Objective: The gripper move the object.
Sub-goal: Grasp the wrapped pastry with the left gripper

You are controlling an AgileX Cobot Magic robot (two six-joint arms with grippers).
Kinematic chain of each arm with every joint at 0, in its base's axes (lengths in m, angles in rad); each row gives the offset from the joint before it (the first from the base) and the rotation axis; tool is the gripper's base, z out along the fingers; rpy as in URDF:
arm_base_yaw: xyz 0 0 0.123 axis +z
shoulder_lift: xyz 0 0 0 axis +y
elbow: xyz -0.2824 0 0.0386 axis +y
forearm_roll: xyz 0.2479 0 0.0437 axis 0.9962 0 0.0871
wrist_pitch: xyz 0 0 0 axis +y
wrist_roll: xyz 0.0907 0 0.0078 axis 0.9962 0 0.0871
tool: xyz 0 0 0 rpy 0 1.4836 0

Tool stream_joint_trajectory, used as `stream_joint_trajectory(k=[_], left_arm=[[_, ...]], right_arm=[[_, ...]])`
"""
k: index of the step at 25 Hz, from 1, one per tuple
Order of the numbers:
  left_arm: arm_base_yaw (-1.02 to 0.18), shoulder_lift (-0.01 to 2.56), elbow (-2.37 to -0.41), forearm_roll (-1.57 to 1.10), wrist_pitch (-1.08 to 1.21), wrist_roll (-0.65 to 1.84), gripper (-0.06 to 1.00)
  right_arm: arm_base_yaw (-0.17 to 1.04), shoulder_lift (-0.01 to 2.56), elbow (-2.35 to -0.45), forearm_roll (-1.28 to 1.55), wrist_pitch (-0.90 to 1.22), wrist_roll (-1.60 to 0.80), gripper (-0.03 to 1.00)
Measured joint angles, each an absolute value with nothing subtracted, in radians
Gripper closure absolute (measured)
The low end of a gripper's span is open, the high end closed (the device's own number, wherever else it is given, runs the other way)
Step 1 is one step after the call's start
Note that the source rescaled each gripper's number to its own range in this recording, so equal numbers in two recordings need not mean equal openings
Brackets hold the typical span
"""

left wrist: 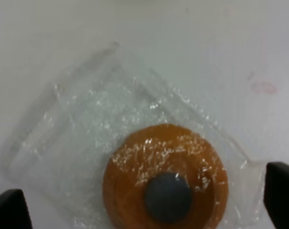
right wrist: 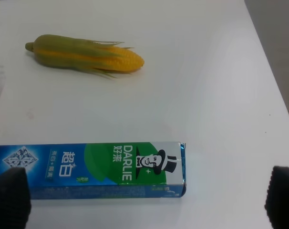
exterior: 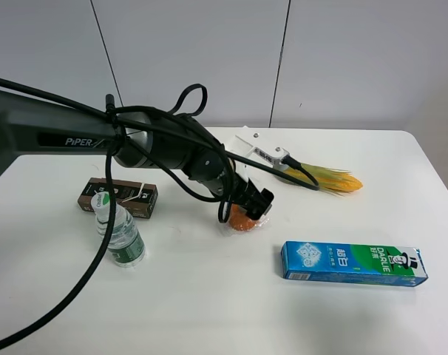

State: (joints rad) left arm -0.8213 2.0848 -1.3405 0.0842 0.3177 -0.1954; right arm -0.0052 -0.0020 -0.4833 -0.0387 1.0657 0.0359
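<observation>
My left gripper needs to go lower before it closes on the orange puck (exterior: pixel 243 221) (left wrist: pixel 166 176). Its fingers end above the puck's side, over the clear bag.
The object (exterior: pixel 242 220) is a round orange puck with a grey centre disc, sealed in a clear plastic bag, lying on the white table (exterior: pixel 209 310) near its middle. My left gripper (exterior: pixel 258 204), black with looping cables and a white bracket (exterior: pixel 262 152), hovers just over it. In the left wrist view the puck (left wrist: pixel 166 176) lies between the two dark fingertips (left wrist: pixel 283 195), apart from both; the left gripper (left wrist: pixel 144 205) is open. My right gripper (right wrist: pixel 144 200) is open and empty above the table; it does not show in the exterior high view.
A yellow-green corn cob (exterior: pixel 335 179) (right wrist: pixel 85 53) lies behind right of the object. A blue-green toothpaste box (exterior: pixel 353 264) (right wrist: pixel 92 169) lies front right. A small water bottle (exterior: pixel 119 233) and a brown box (exterior: pixel 118 197) are at the left.
</observation>
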Motion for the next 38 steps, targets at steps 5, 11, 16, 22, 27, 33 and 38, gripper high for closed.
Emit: stream_joint_trajectory(k=[5,11,16,22,27,33,38], left_arm=[[-0.839,2.092,-1.34,0.084,0.294,-0.251,-0.06],[-0.843,2.152,-1.34,0.084,0.284,-0.258,-0.06],[-0.843,2.167,-1.34,0.084,0.279,-0.261,-0.06],[-0.842,2.167,-1.34,0.053,0.279,-0.263,-0.06],[-0.841,2.183,-1.34,0.0,0.319,-0.269,0.05],[-0.84,2.185,-1.34,-0.01,0.321,-0.269,0.1],[-0.84,2.185,-1.34,-0.01,0.321,-0.269,0.32]], right_arm=[[-0.005,-0.002,-0.483,-0.039,1.066,0.036,-0.03],[-0.005,-0.002,-0.483,-0.039,1.066,0.036,-0.03],[-0.005,-0.002,-0.483,-0.039,1.066,0.036,-0.03],[-0.005,-0.002,-0.483,-0.039,1.066,0.036,-0.03],[-0.005,-0.002,-0.483,-0.039,1.066,0.036,-0.03],[-0.005,-0.002,-0.483,-0.039,1.066,0.036,-0.03],[-0.005,-0.002,-0.483,-0.039,1.066,0.036,-0.03]])
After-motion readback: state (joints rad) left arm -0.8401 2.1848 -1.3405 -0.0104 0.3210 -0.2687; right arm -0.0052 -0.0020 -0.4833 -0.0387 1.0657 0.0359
